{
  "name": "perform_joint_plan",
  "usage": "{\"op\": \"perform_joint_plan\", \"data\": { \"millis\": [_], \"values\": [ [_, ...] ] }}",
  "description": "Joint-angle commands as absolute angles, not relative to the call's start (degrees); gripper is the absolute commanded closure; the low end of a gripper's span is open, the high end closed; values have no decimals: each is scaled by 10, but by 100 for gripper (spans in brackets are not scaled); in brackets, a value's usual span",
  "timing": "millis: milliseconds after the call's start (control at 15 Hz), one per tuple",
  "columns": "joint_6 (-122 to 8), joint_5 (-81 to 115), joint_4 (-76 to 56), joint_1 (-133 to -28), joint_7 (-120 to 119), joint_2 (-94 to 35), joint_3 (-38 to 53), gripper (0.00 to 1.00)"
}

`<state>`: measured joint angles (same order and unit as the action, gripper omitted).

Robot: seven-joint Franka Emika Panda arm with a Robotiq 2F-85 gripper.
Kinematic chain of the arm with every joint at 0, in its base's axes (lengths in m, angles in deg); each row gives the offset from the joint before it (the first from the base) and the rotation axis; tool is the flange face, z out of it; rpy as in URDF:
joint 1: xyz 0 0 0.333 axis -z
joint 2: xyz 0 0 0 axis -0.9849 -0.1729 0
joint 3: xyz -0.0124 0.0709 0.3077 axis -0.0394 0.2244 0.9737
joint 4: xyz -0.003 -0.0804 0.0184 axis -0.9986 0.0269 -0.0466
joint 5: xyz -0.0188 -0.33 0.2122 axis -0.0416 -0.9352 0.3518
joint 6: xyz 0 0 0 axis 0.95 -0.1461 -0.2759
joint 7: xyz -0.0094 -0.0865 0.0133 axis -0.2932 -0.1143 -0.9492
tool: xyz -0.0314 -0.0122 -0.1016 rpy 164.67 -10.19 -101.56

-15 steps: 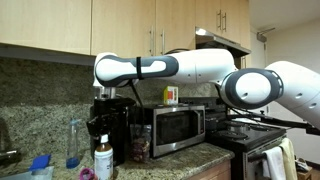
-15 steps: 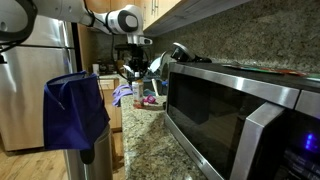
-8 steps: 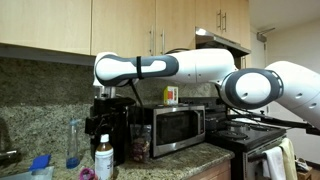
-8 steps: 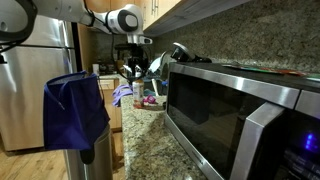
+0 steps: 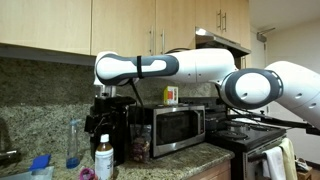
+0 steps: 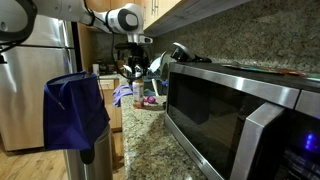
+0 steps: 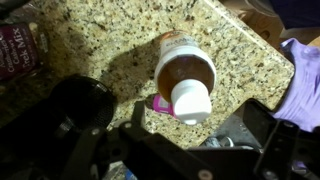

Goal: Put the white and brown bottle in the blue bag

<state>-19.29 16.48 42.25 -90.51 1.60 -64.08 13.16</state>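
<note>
I should close my gripper on the cap now, because my fingers reach down on either side of the white cap [image 5: 105,139].
The white and brown bottle [image 7: 185,75] stands upright on the granite counter, its white cap [image 7: 190,100] facing the wrist camera. My gripper [image 7: 197,110] hangs right above it, open, with a dark finger on either side of the cap and neither touching it. In an exterior view the bottle [image 5: 103,160] stands at the front left of the counter, below the gripper [image 5: 103,122] and in front of the coffee maker. The blue bag [image 6: 75,105] hangs beside the counter's end; its edge [image 7: 303,80] shows at the right of the wrist view.
A black coffee maker [image 5: 108,128] stands close behind the bottle, with a slim clear bottle [image 5: 73,143] to its left. A microwave [image 5: 176,128] and stove [image 5: 245,135] fill the right. A pink item [image 7: 160,104] lies by the bottle's base. The counter's corner [image 7: 240,30] is near.
</note>
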Motion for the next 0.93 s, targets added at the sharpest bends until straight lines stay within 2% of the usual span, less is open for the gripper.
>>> {"op": "perform_joint_plan", "data": {
  "millis": [0, 333, 400, 467, 867],
  "values": [
    [-172, 172, 449, -900, 28, -651, 132, 0],
    [-163, 172, 448, -899, 29, -652, 132, 0],
    [-163, 173, 448, -898, 30, -652, 132, 25],
    [-162, 173, 448, -898, 30, -652, 132, 26],
    [-157, 173, 447, -898, 32, -653, 133, 67]
  ]
}}
